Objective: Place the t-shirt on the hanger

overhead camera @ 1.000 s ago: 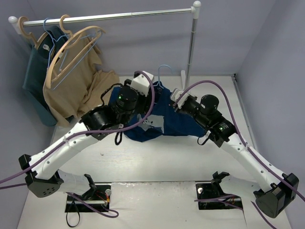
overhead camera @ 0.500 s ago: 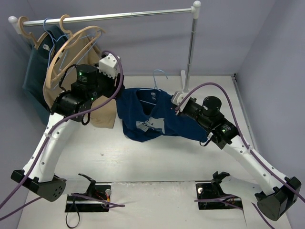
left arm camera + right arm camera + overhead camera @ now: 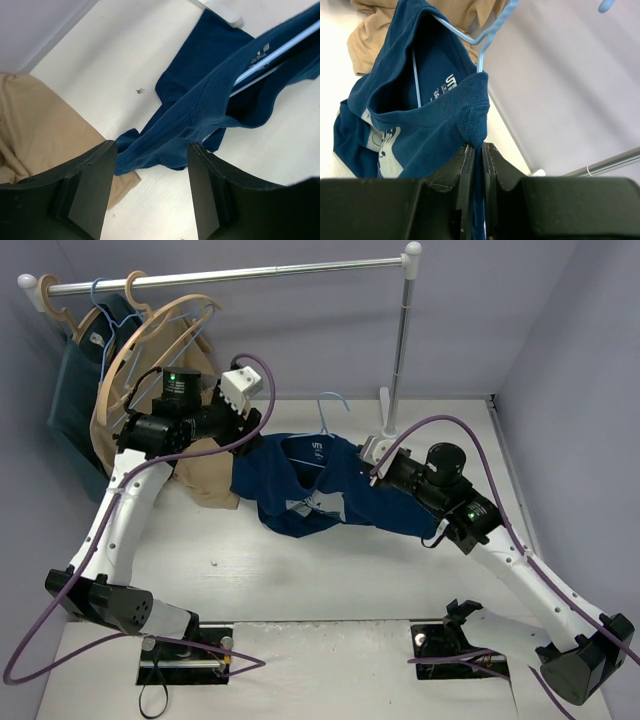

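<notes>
The t-shirt's shoulder and the hanger's bar should be pinched together beside the t-shirt's neck by my left gripper, once it reaches the t-shirt. The hanger's hook then stays free to hang.
The navy-blue t-shirt [image 3: 320,490] with its pale print hangs bunched above the table, the thin light-blue hanger [image 3: 327,415] threaded through its neck with the hook sticking up. My right gripper [image 3: 372,452] is shut on the shirt's collar [image 3: 475,117], next to the hanger's wire [image 3: 487,35]. My left gripper [image 3: 252,425] is open and empty, just left of the shirt; in the left wrist view the shirt's shoulder [image 3: 200,112] and the hanger bar [image 3: 280,52] lie beyond my fingers [image 3: 92,187].
A clothes rail [image 3: 230,275] spans the back with its post [image 3: 400,340] behind the shirt. A tan garment [image 3: 165,430], a dark teal garment [image 3: 75,390] and tan wooden hangers [image 3: 150,335] hang at the left, close to my left arm.
My left gripper has let go of the shirt and swung left and back toward the tan garment, then edged back toward the shirt. The right gripper still holds the collar; the shirt spread out.
</notes>
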`<state>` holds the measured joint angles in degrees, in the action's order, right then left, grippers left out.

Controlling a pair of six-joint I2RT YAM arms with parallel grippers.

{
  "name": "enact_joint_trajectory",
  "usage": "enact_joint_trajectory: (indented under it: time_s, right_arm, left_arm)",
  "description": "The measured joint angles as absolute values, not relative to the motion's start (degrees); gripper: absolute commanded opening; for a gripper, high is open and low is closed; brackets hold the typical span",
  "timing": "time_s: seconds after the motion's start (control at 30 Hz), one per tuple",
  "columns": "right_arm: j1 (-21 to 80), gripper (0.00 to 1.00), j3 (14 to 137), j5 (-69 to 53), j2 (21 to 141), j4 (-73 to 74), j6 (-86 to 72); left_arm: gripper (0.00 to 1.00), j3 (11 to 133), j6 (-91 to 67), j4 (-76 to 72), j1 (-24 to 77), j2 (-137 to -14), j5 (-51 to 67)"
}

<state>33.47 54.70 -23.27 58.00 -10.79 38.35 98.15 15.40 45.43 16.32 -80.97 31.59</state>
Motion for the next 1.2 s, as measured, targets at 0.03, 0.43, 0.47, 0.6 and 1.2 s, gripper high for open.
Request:
enact_joint_trajectory:
  time_s: [0.03, 0.43, 0.47, 0.6, 1.2]
  right_arm:
    - [33.5, 0.00, 54.7, -23.4, 58.0, -10.7, 38.3]
    - [33.5, 0.00, 54.7, -24.9, 58.0, -9.3, 38.3]
    - [33.5, 0.00, 54.7, -24.9, 58.0, -9.2, 38.3]
    - [33.5, 0.00, 54.7, -25.1, 58.2, -9.1, 38.3]
    - [33.5, 0.00, 54.9, -26.5, 60.7, -9.1, 38.5]
  left_arm:
    - [0.58, 98.1, 16.6, 45.8, 16.0, -81.3, 32.6]
    - [0.57, 94.8, 26.2, 43.4, 15.6, -82.7, 42.6]
    - [0.57, 94.1, 26.6, 43.1, 15.6, -82.7, 43.2]
    - [0.56, 93.0, 28.5, 42.8, 15.6, -83.0, 45.2]
    - [0.28, 90.0, 34.4, 40.8, 15.6, -84.3, 56.1]
